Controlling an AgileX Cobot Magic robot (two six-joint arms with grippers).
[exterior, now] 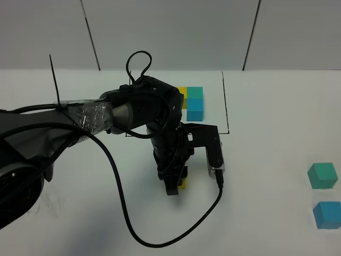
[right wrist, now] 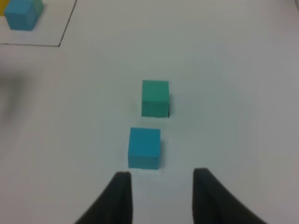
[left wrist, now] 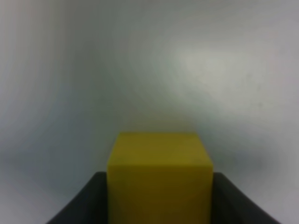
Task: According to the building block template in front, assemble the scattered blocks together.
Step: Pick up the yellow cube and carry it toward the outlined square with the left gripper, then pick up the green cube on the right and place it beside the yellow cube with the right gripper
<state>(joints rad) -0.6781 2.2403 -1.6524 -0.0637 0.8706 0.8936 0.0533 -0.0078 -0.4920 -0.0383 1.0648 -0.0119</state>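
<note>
My left gripper will open now, because the yellow cube's lower edge meets the white tabletop beside the gripper's fingers, so the cube would rest there.
The template (exterior: 226, 106) is a black-outlined rectangle at the back middle, framing joined yellow (exterior: 182, 91), teal-green (exterior: 195, 92) and blue (exterior: 195, 111) cubes. My left gripper (exterior: 175, 184) reaches to the table's middle, in front of the frame, and is shut on the loose yellow cube (exterior: 183, 185). In the left wrist view that yellow cube (left wrist: 159, 177) sits between the dark fingers (left wrist: 84, 203), low at the table. The loose teal-green cube (exterior: 323, 175) and sky-blue cube (exterior: 326, 214) sit at the far right. My right gripper (right wrist: 161, 186) is empty, still well back from and above the blue cube (right wrist: 145, 148), with the teal-green cube (right wrist: 155, 98) beyond.
The left arm's black cable (exterior: 122, 202) loops over the table in front of the arm. The frame's corner line (right wrist: 60, 42) and the template's blue cube (right wrist: 22, 13) show in the right wrist view. The table is plain white.
</note>
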